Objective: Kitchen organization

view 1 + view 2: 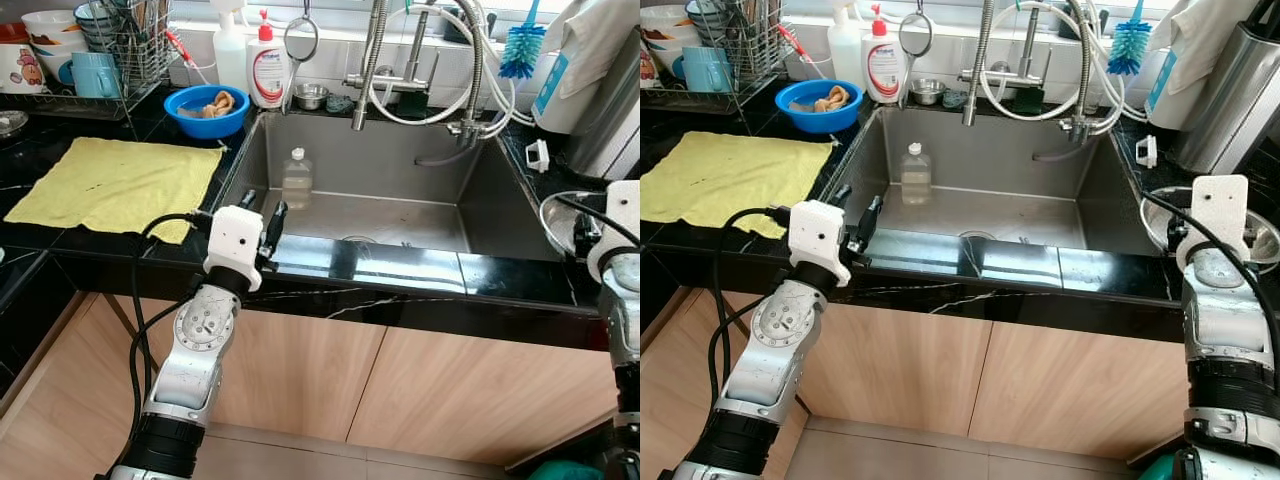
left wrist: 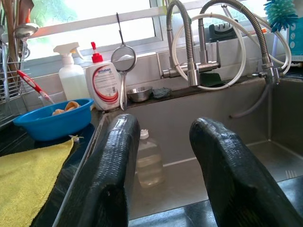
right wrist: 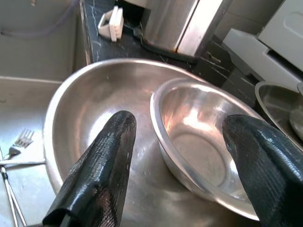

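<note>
The small steel bowl is inside the large one. To organize the kitchen, my right gripper grabs the small bowl by its rim [image 3: 158,124] next.
A clear plastic bottle [image 1: 296,178] stands upright at the back left of the steel sink [image 1: 400,160]. My left gripper [image 1: 264,212] hovers open over the sink's front left corner, pointing at the bottle [image 2: 149,158] and well short of it, with nothing between its fingers [image 2: 113,161]. At the right, on the black counter, a small steel bowl [image 3: 203,142] sits inside a large steel bowl [image 3: 90,104]. My right gripper [image 3: 179,124] hangs open just above them, one finger over the big bowl, the other over the inside of the small bowl.
A yellow cloth [image 1: 115,180] lies on the counter left of the sink, with a blue bowl [image 1: 207,108], a soap bottle [image 1: 268,68] and a dish rack [image 1: 110,50] behind it. The faucet and hoses [image 1: 375,60] hang over the sink's back. A fork [image 3: 21,139] lies in the sink.
</note>
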Tool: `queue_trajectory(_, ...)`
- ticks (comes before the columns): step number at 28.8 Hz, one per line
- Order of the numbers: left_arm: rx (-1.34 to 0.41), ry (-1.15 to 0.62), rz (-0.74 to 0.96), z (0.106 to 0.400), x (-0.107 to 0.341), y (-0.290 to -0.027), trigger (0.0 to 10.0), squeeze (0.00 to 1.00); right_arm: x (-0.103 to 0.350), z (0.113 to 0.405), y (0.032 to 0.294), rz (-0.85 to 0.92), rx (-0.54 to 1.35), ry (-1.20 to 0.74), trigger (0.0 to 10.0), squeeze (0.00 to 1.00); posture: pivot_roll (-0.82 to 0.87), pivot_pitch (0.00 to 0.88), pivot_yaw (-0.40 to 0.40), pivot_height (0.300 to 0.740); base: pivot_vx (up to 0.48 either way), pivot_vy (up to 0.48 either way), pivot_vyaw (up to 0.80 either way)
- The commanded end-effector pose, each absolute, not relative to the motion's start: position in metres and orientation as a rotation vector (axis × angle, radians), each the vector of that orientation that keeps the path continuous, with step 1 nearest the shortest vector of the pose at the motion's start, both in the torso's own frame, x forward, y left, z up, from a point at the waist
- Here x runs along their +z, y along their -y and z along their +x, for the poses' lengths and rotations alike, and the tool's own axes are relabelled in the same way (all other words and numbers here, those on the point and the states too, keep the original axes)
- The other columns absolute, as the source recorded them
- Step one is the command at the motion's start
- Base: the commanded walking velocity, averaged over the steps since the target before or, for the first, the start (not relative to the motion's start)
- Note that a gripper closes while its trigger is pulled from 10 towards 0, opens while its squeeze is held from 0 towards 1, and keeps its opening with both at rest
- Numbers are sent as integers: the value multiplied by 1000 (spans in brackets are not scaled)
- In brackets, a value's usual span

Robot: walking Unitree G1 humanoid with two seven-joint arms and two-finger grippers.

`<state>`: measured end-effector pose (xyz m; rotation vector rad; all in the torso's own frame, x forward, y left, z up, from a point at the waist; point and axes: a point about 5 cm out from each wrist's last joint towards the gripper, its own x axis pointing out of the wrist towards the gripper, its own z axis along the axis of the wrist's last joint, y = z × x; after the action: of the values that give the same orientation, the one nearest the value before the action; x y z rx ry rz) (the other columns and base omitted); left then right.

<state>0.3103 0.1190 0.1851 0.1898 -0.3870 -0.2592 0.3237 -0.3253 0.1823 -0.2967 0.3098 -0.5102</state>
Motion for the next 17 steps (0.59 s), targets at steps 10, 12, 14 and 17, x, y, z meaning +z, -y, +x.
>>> queue_trajectory(10,-276,390,199,310,188,-117,10000,0,183,326,333,-284,-516,-340,10000,0,47,0,-30,740,0,0,0)
queue_trajectory(12,-277,391,200,310,188,-117,10000,0,183,326,334,-278,-520,-341,10000,0,47,0,-30,740,0,0,0)
queue_trajectory(14,-277,392,201,310,188,-117,10000,0,183,327,335,-277,-522,-344,10000,0,49,0,-28,740,0,0,0)
queue_trajectory(17,-278,393,203,310,188,-118,10000,0,182,327,335,-277,-522,-345,10000,0,50,0,-27,740,0,0,0)
